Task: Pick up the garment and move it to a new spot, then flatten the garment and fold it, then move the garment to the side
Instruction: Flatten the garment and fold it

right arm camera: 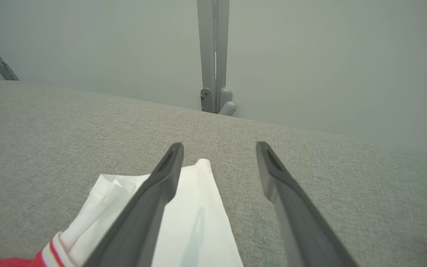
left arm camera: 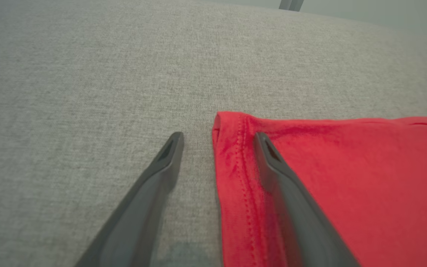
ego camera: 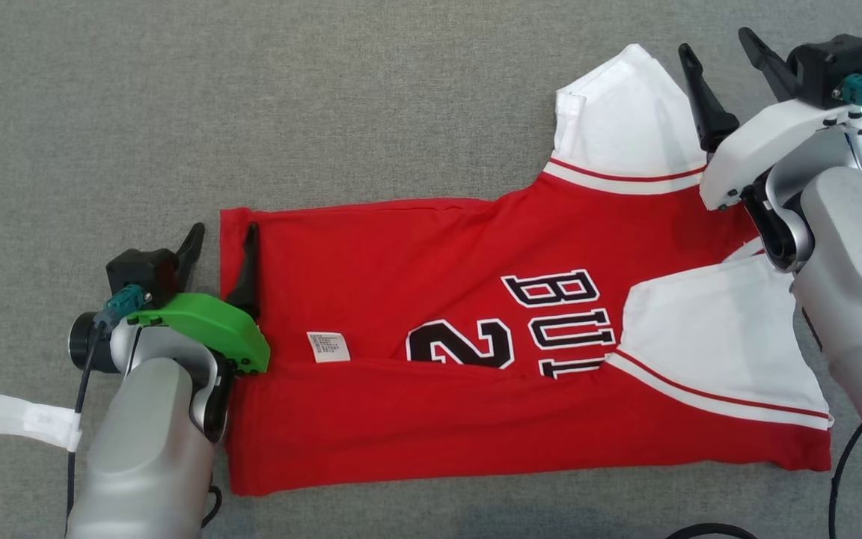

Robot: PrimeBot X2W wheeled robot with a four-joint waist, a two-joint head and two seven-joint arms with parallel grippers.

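The jersey's body [ego camera: 361, 269] lies flat on the cushion. My left gripper needs to pinch the jersey next by its hem corner [ego camera: 236, 219], because the hem's edge stands up slightly there.
The garment [ego camera: 431, 269], a red jersey with white sleeves and black lettering, lies sideways on the grey cloth surface, its near long edge folded over and a small white label [ego camera: 328, 346] showing. My left gripper [ego camera: 221, 241] is open astride the hem's far-left corner [left arm camera: 232, 148], one finger over the red cloth, the other over bare surface. My right gripper [ego camera: 723, 46] is open beside the far white sleeve [ego camera: 625, 112], raised off the cloth; in the right wrist view one finger [right arm camera: 154, 196] crosses the sleeve [right arm camera: 198, 222], the other hangs over bare surface.
Grey fabric surface [ego camera: 176, 112] stretches wide to the left and far side. A white tag [ego camera: 19, 419] hangs off my left arm's cable. A grey post [right arm camera: 213, 55] and pale wall stand beyond the surface's far edge.
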